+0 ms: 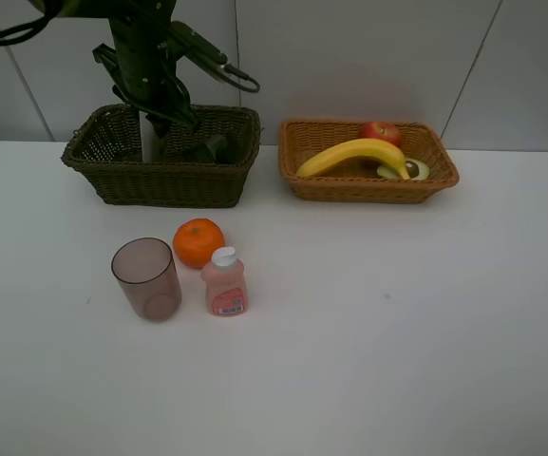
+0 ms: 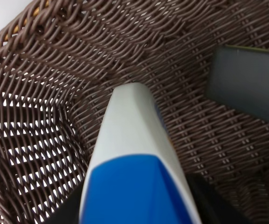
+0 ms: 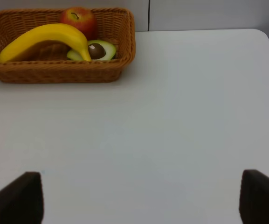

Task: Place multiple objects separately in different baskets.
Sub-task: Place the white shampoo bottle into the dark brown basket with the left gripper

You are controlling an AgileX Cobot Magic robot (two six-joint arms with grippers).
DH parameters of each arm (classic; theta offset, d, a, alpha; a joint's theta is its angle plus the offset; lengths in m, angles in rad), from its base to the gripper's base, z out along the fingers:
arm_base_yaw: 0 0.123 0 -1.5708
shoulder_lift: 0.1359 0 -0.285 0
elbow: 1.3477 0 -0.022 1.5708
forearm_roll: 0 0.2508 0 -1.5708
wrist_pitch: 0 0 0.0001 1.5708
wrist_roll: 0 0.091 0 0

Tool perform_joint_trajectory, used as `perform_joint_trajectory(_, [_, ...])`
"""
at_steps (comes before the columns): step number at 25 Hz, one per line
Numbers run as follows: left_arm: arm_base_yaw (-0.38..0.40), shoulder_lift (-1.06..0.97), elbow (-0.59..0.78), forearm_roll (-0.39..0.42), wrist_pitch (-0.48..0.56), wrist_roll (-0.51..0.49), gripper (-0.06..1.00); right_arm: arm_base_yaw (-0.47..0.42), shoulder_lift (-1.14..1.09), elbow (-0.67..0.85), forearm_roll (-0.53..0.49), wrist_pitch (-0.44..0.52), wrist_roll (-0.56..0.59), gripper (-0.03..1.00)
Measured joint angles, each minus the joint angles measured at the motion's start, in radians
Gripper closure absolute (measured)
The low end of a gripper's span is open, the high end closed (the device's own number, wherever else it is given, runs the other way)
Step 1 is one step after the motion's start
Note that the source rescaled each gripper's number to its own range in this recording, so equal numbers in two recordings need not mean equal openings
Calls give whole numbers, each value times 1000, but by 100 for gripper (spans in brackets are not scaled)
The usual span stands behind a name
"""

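The blue-capped tube (image 2: 132, 140) has its lower end at the dark basket's woven bottom and would settle in there, so it is time for my left gripper to open now.
My left gripper (image 1: 152, 128) reaches down into the dark brown-green basket (image 1: 112, 180) and is shut on the white blue-capped tube (image 2: 132, 140), which points at the basket floor. The dark green bottle (image 1: 213, 148) lies in the same basket, beside the tube (image 2: 248, 86). The banana (image 1: 354, 154), red apple (image 1: 381, 131) and avocado half (image 1: 412, 169) lie in the orange-tan basket (image 1: 368, 188). The orange (image 1: 198, 242), translucent pinkish cup (image 1: 146, 277) and small pink bottle (image 1: 224, 282) stand on the table. My right gripper (image 3: 141, 200) is open above bare table and is out of the exterior high view.
The white table (image 1: 397, 332) meets a white wall behind both baskets. The left arm (image 1: 145, 57) stands tall over the dark basket. In the right wrist view the orange-tan basket (image 3: 59, 72) is far from the gripper.
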Motion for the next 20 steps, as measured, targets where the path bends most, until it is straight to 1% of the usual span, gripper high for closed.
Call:
perform_joint_trajectory(9, [0,0,0,-19,-4,0,44,0,0,0,0,0,1,15])
perform_joint_trajectory(10, [0,0,0,-20,-4,0,43,0,0,0,0,0,1,15])
perform_joint_trajectory(11, [0,0,0,-21,-5,0,39,0,0,0,0,0,1,15])
perform_joint_trajectory(15, [0,0,-1,-21,-16,0,13,0,0,0,0,0,0,15])
perform_joint_trajectory(16, [0,0,-1,-21,-16,0,9,0,0,0,0,0,0,15])
perform_joint_trajectory(18, [0,0,-1,-21,-16,0,3,0,0,0,0,0,0,15])
perform_joint_trajectory(20, [0,0,-1,-21,-16,0,2,0,0,0,0,0,0,15])
